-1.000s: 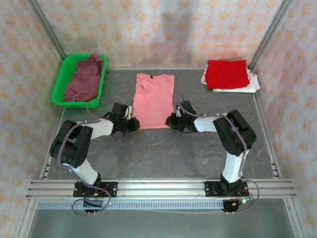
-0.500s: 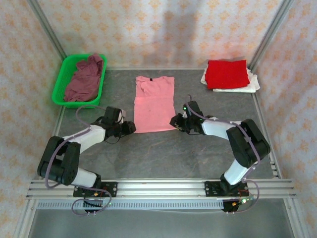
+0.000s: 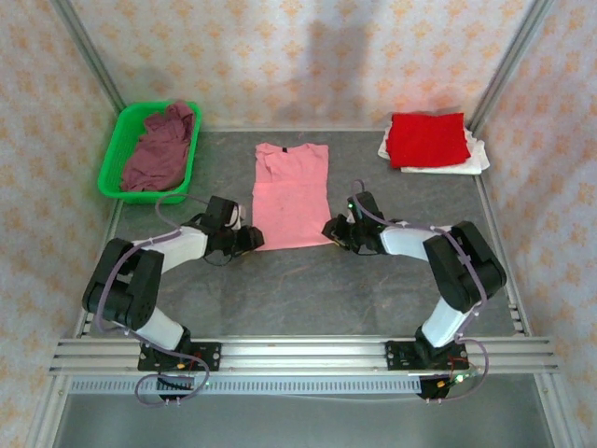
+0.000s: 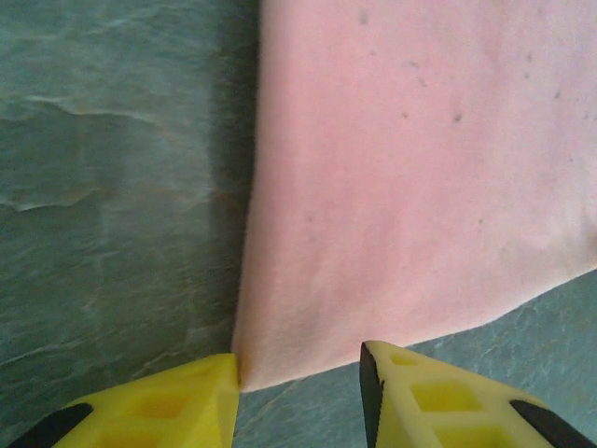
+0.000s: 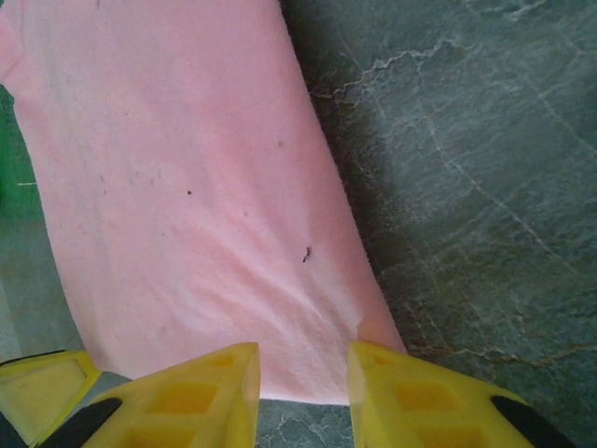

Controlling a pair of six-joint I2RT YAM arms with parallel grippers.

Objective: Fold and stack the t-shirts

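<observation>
My left gripper should next grab the light pink t-shirt (image 3: 290,194) by its near hem corner (image 3: 260,247). I should then fold the hem over toward the collar.
The light pink t-shirt (image 3: 290,194) lies flat mid-table with its sleeves folded in, collar away from me. My left gripper (image 3: 254,239) sits at its near left corner, open; the corner (image 4: 252,373) rests on the table just inside the left finger (image 4: 201,401). My right gripper (image 3: 328,230) is open at the near right corner, and the pink hem (image 5: 308,387) lies between its fingers without being pinched. A folded red t-shirt (image 3: 427,138) rests on a folded white t-shirt (image 3: 471,159) at the back right. The maroon t-shirt (image 3: 159,145) is crumpled in the basket.
The green plastic basket (image 3: 110,163) stands at the back left. Bare grey tabletop (image 3: 308,289) stretches between the pink shirt's hem and the arm bases. Patterned walls and metal frame posts close in the back and sides.
Both grippers went from shut on the pink shirt's near corners to open and let the hem go. The hem now lies flat, slightly nearer to me.
</observation>
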